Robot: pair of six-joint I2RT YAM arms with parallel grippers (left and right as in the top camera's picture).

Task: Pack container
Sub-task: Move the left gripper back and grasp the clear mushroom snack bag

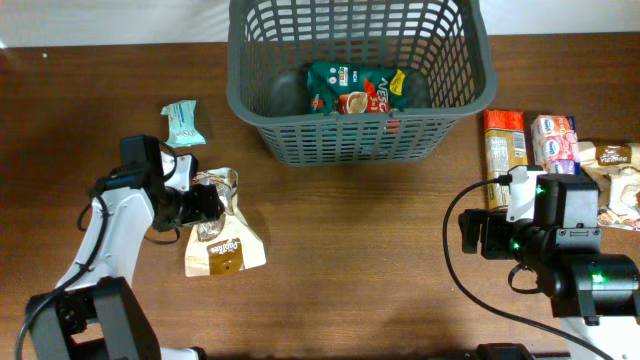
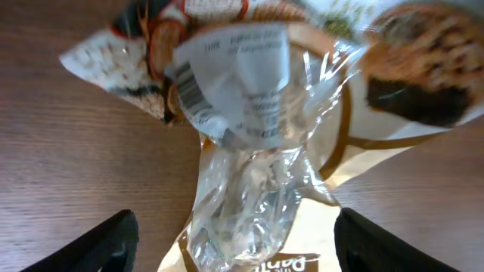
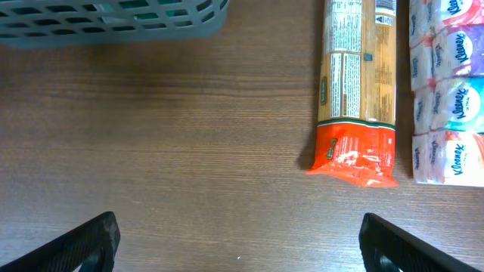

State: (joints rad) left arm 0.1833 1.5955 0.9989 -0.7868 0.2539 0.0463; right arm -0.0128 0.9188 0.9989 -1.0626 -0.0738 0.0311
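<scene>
My left gripper's fingers are on both sides of the bag's clear crinkled top (image 1: 211, 229) (image 2: 248, 213) but above it. They would miss the top if I closed now, so I should first lower them.
The dark grey basket (image 1: 360, 130) stands at the back middle of the table, with a green coffee packet (image 1: 352, 90) inside. My left gripper (image 1: 215, 208) is open over a brown and white mushroom bag (image 1: 222, 245) lying left of centre; its fingers straddle the bag's clear crinkled top (image 2: 249, 189). My right gripper (image 1: 475, 232) is open and empty above bare wood at the right (image 3: 238, 249). An orange-ended packet (image 3: 355, 83) lies ahead of it, beside a tissue pack (image 3: 450, 91). The basket's edge shows in the right wrist view (image 3: 113, 19).
A small teal packet (image 1: 183, 124) lies at the left behind my left arm. At the right edge lie the orange packet (image 1: 503, 145), the tissue pack (image 1: 555, 140) and another brown and white bag (image 1: 615, 175).
</scene>
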